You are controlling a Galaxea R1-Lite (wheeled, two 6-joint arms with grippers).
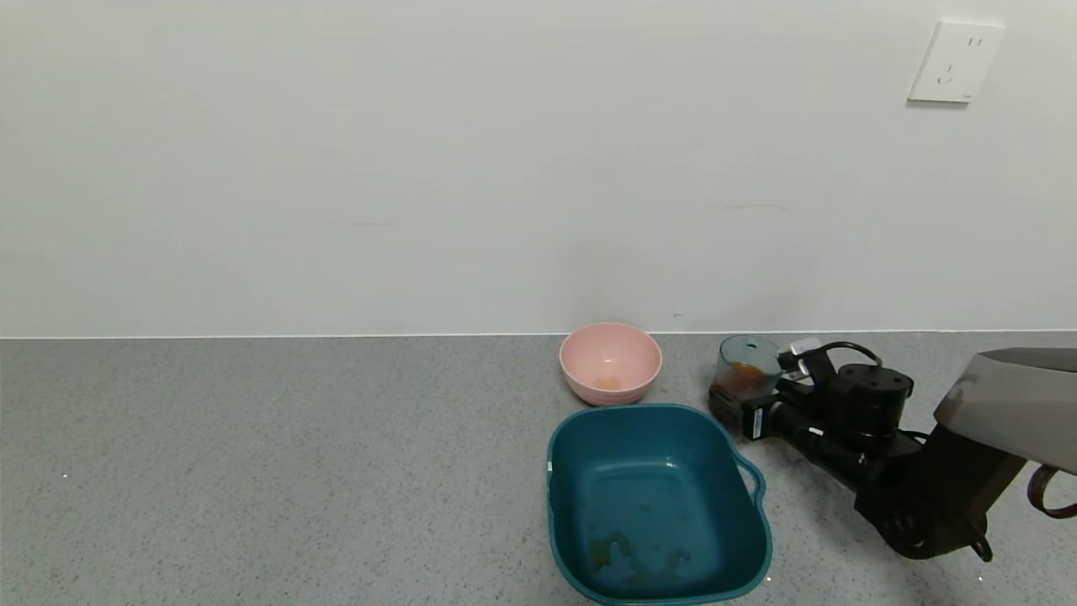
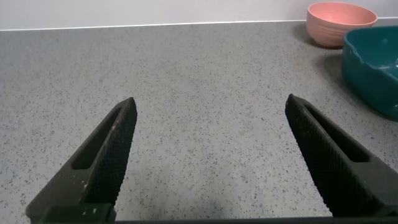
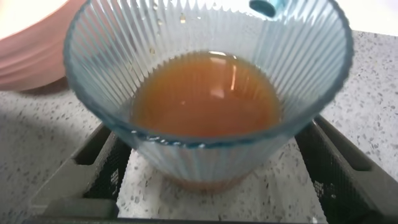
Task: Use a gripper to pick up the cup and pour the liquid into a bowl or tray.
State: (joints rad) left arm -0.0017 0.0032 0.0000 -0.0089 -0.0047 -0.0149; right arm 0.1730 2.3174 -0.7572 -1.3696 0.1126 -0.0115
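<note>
The cup should be grabbed next by its ribbed side (image 1: 743,382) with my right gripper, so that the cup's rim stays free to pour into the pink bowl (image 1: 610,362).
The ribbed pale blue-green cup (image 1: 747,364) stands upright on the grey counter, right of the pink bowl (image 1: 610,362). It holds red-orange liquid (image 3: 208,93) in its lower part. My right gripper (image 1: 739,402) reaches in from the right, level with the cup's base. In the right wrist view the gripper (image 3: 211,186) is open, one finger on each side of the cup (image 3: 205,149) with a small gap to its base. The pink bowl has a faint orange trace at its bottom. My left gripper (image 2: 211,102) is open and empty over bare counter, out of the head view.
A teal squarish tray (image 1: 639,410) with a handle sits just in front of the pink bowl, with dark olive-green stains at its bottom. The white wall runs close behind the bowl and the cup. A socket (image 1: 955,63) is high on the wall at the right.
</note>
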